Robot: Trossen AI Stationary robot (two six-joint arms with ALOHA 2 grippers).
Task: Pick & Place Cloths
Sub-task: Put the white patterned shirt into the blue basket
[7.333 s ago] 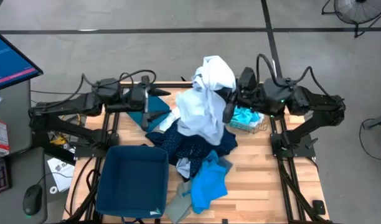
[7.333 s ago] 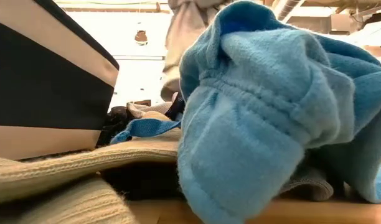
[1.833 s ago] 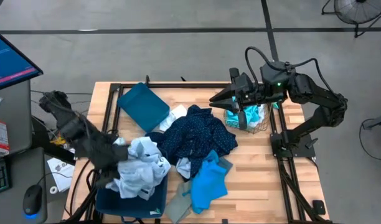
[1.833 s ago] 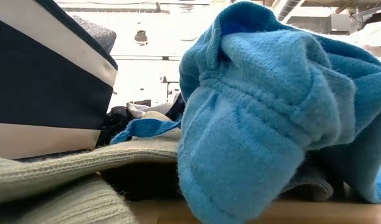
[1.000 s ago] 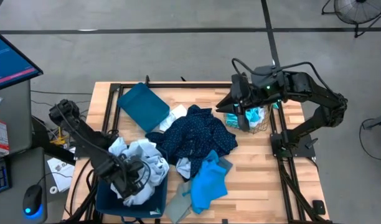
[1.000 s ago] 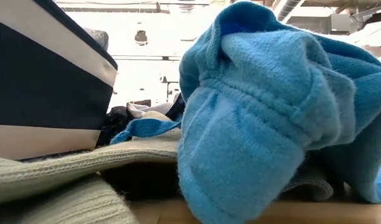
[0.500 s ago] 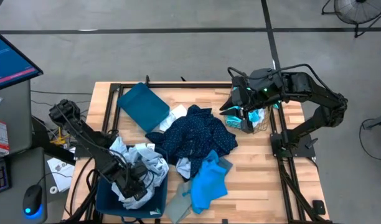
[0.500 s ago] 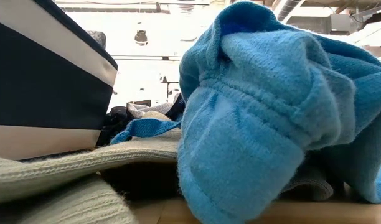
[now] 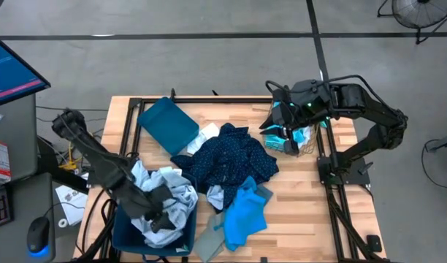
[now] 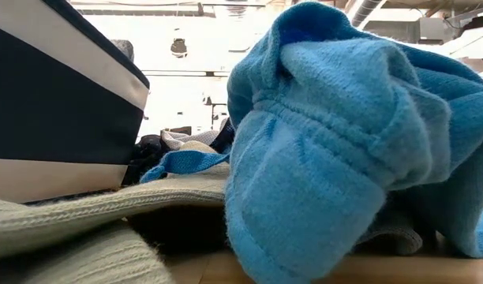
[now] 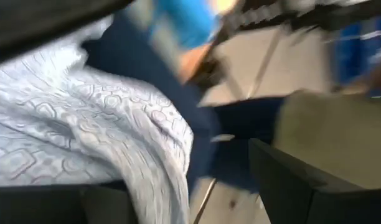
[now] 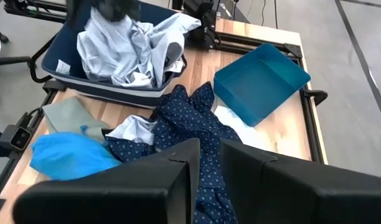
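The left gripper grabs the pale grey-blue cloth by its loose fold (image 9: pixel 167 218) next, so that the cloth settles inside the dark-blue bin (image 9: pixel 125 232).
The pale grey-blue cloth (image 9: pixel 165 186) lies bunched in the dark-blue bin (image 9: pixel 125 232) at the table's near left, one fold draped over the bin's far rim. My left gripper (image 9: pixel 159 218) hovers open low over it; in the left wrist view (image 11: pixel 172 174) the cloth (image 11: pixel 84 137) fills the side by one finger. The navy dotted cloth (image 9: pixel 227 164) sits heaped mid-table, the bright blue cloth (image 9: pixel 242 212) and the grey-green one (image 9: pixel 209 237) nearer. My right gripper (image 9: pixel 269 124), slightly open, is by the wire basket (image 9: pixel 302 150), which holds the turquoise-and-white cloth (image 9: pixel 296 136). My left gripper is open right above the pale grey-blue cloth in the bin; the cloth lies close along one finger (image 11: pixel 47 205), but I cannot tell whether it touches.
A teal tray (image 9: pixel 167 124) lies tilted at the far left of the table, with a white cloth (image 9: pixel 209 134) beside it. Bare wood shows at the table's near right (image 9: pixel 304 212). In the low view the bright blue cloth (image 10: pixel 328 142) and the bin's wall (image 10: pixel 52 118) block the sight.
My left gripper has come down low over the bin and shifted well toward the table's near side. The pale grey-blue cloth has settled into the bin and spread a little. My right arm has drawn in a little over the wire basket.
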